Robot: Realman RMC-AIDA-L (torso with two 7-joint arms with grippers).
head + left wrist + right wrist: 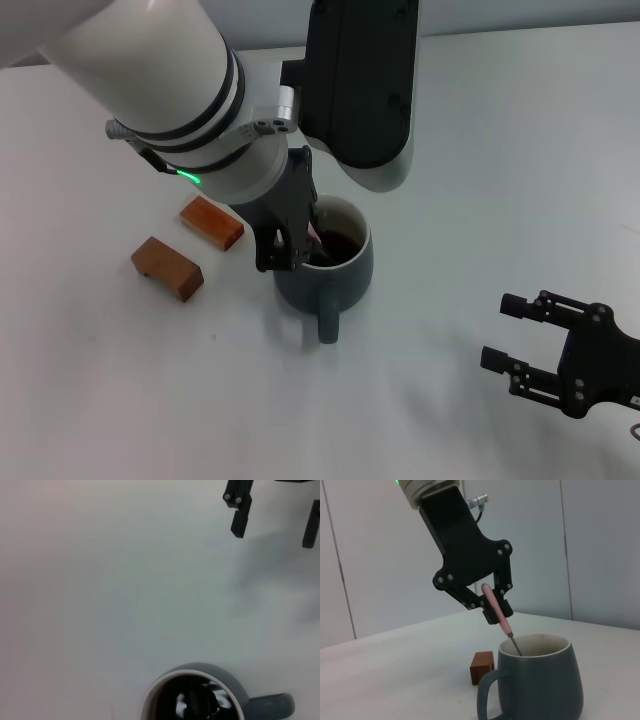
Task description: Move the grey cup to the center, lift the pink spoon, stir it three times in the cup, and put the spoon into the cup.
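Note:
The left gripper is holding the pink spoon [313, 237] down inside the grey cup's rim [354, 222]. It should open now, as the spoon would rest in the cup.
The grey cup [330, 268] stands on the white table near the middle, its handle toward me and dark liquid inside. It also shows in the left wrist view [196, 694] and the right wrist view [536, 687]. My left gripper [298, 245] hangs over the cup's left rim. In the right wrist view this gripper [492, 611] is shut on the pink spoon [497, 609] by its handle. The spoon is tilted, its metal neck goes down into the cup and its bowl is hidden inside. My right gripper [500, 332] is open and empty at the lower right, apart from the cup.
Two brown wooden blocks [212, 221] [167, 268] lie left of the cup; one also shows in the right wrist view [482, 667]. The left arm's bulk covers the back left of the table. The right gripper's fingers [240, 510] show in the left wrist view.

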